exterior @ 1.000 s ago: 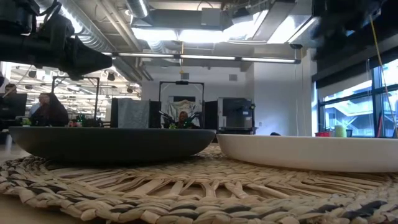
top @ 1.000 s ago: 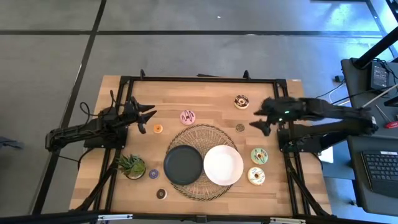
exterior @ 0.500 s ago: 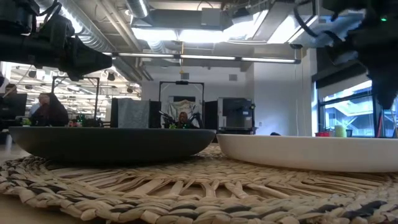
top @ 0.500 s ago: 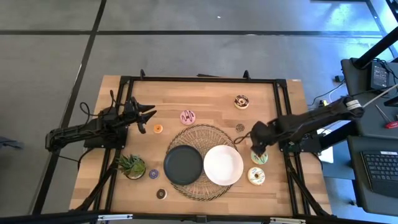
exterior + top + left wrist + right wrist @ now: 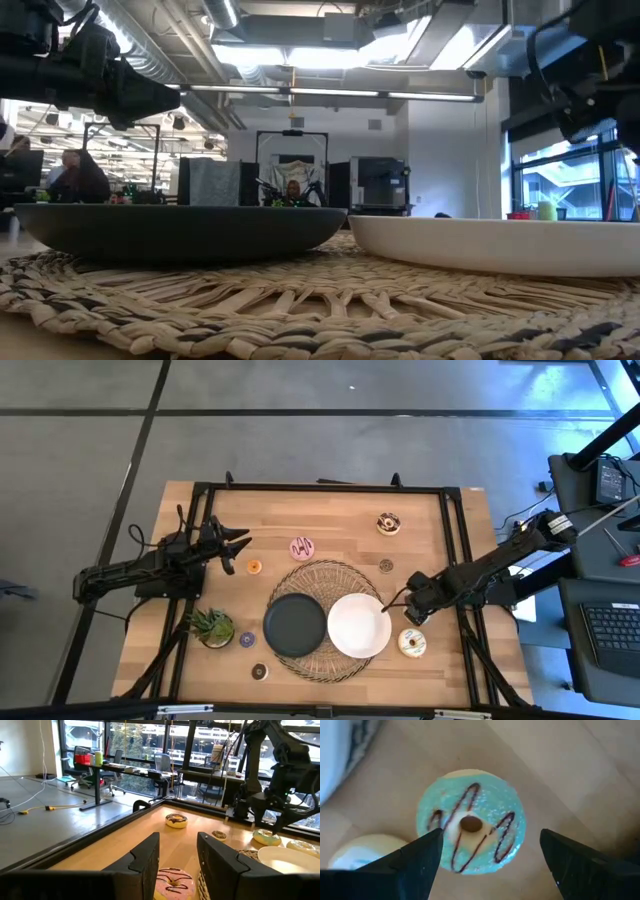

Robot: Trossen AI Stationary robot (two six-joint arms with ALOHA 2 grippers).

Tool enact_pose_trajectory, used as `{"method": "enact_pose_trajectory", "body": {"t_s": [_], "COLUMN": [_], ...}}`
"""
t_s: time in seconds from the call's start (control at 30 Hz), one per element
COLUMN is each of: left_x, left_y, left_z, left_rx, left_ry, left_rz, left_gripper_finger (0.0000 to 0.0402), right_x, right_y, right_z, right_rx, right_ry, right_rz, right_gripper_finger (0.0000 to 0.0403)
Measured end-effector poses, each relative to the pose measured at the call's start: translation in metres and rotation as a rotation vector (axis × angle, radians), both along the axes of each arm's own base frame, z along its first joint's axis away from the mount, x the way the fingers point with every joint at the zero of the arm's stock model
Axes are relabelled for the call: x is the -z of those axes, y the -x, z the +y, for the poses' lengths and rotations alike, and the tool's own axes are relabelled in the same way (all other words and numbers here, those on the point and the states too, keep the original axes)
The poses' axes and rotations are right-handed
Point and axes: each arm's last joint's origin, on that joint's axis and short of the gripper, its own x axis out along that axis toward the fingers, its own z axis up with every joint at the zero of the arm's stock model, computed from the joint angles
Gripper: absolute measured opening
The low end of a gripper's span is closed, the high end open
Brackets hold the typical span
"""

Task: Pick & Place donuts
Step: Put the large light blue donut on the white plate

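My right gripper grabs the green donut by its drizzled ring between hole and outer rim [image 5: 504,839] next, to place it on the white plate [image 5: 330,760].
My right gripper [image 5: 491,836] is open and low over the green donut [image 5: 470,827], with one finger on either side of it. That donut lies flat on the table by the white plate [image 5: 359,626]; in the high view the right gripper [image 5: 413,611] hides it. The cream donut [image 5: 412,643] lies just nearer. My left gripper [image 5: 236,548] waits open at the table's left, level, pointing toward the pink donut [image 5: 172,882]. Also flat on the wood are the chocolate-and-white donut [image 5: 388,523] and the orange [image 5: 254,566], brown [image 5: 386,565], purple [image 5: 247,639] and dark [image 5: 259,671] minis.
A black plate [image 5: 295,625] and the white plate sit side by side on a round woven mat [image 5: 330,572] at the table's middle. A small potted plant [image 5: 213,626] stands near the left front. A black frame rail [image 5: 455,540] runs around the table.
My right gripper has travelled from the far right part of the table toward the near edge and has come down over the green donut, tipping to point downward. The left arm and all donuts have kept their places.
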Motion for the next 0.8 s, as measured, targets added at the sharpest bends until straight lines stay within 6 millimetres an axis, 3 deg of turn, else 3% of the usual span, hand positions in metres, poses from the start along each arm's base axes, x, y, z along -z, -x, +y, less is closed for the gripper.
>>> {"method": "enact_pose_trajectory", "body": {"t_s": [0.33,0.8], "left_x": [0.0,0.0], "left_y": [0.0,0.0], "left_z": [0.0,0.0], "left_rx": [0.0,0.0], "left_ry": [0.0,0.0], "left_rz": [0.0,0.001], "left_gripper_finger": [0.0127,0.0127], "right_x": [0.022,0.021], "right_y": [0.01,0.009], "right_z": [-0.005,-0.004], "right_rx": [0.056,0.03], "right_ry": [0.005,-0.007], "right_rz": [0.018,0.009], "right_gripper_finger": [0.0318,0.0149]}}
